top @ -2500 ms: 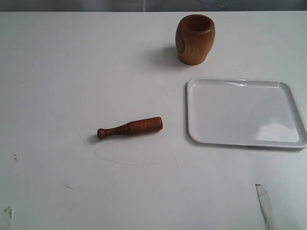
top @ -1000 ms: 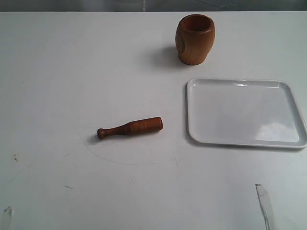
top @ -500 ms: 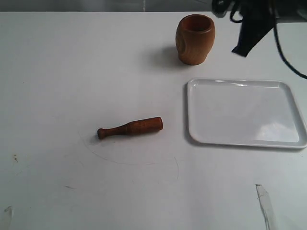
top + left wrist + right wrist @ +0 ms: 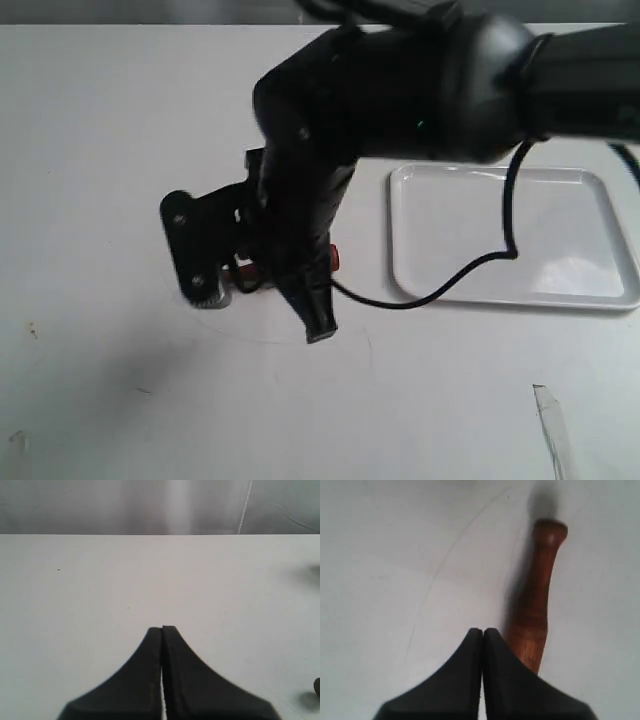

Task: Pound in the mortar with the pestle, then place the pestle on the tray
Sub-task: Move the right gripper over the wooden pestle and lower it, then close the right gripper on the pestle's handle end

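Note:
The pestle has a narrow handle, and my right gripper will grab the pestle by its narrow handle (image 4: 537, 580) next. That leaves the pestle's thick end (image 4: 525, 647) free to pound in the mortar.
In the right wrist view the pestle (image 4: 537, 600) lies flat on the white table, its knob end pointing away. My right gripper (image 4: 483, 630) is shut and empty, its tips just beside the pestle's thick end. The exterior view has the right arm reaching across the middle, with its gripper (image 4: 318, 325) low over the pestle (image 4: 333, 258), of which only small red-brown bits show. That arm hides the mortar. The white tray (image 4: 510, 235) lies bare to the right. My left gripper (image 4: 162, 628) is shut over bare table and is outside the exterior view.
A strip of clear tape (image 4: 550, 425) sticks to the table near the front right. A faint curved pencil line (image 4: 427, 587) runs across the table beside the pestle. A black cable (image 4: 470, 270) from the right arm hangs over the tray's left edge.
The right arm has swung from the far right corner across the table and down over the pestle, now covering the mortar. The pestle and tray have not moved.

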Motion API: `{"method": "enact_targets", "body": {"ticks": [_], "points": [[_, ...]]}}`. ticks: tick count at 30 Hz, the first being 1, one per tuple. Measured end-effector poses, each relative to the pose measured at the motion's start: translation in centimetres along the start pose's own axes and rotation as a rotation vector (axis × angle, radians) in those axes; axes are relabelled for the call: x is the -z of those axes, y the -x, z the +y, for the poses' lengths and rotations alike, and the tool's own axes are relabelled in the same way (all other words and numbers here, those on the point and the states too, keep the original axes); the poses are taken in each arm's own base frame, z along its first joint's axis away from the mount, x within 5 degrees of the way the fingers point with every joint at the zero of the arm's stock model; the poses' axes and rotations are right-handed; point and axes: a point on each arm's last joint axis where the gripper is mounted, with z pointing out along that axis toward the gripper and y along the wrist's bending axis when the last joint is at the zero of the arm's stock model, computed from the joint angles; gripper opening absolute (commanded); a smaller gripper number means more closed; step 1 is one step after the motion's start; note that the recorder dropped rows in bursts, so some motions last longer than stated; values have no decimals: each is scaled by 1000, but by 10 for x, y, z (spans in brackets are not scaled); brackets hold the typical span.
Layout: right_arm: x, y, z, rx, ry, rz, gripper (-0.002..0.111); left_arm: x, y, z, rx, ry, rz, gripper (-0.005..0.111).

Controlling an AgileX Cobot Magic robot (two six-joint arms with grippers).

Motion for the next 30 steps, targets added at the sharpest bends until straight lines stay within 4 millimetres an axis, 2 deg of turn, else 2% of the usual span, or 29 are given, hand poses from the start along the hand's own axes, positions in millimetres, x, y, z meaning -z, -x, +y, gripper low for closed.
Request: {"method": "enact_targets", "body": {"ticks": [3,5,7,8,13,19,27,30], "points": [[-4,24,2,-34,-93,-66,20,0,0,0,0,0,0,0],[-3,26,2,-51,-105,-77,39,0,0,0,0,0,0,0],[-3,26,2,-69,-107,-78,63,0,0,0,0,0,0,0],[-4,26,2,-86,-107,-77,64,0,0,0,0,0,0,0],[-21,24,0,-135,-108,-50,53,0,0,0,0,0,0,0],[-50,19,-3,-177,-113,4,55,0,0,0,0,0,0,0],[-50,18,-32,-278,-132,-8,55,0,0,0,0,0,0,0],[-52,18,-36,-290,-126,-4,51,0,0,0,0,0,0,0]]}}
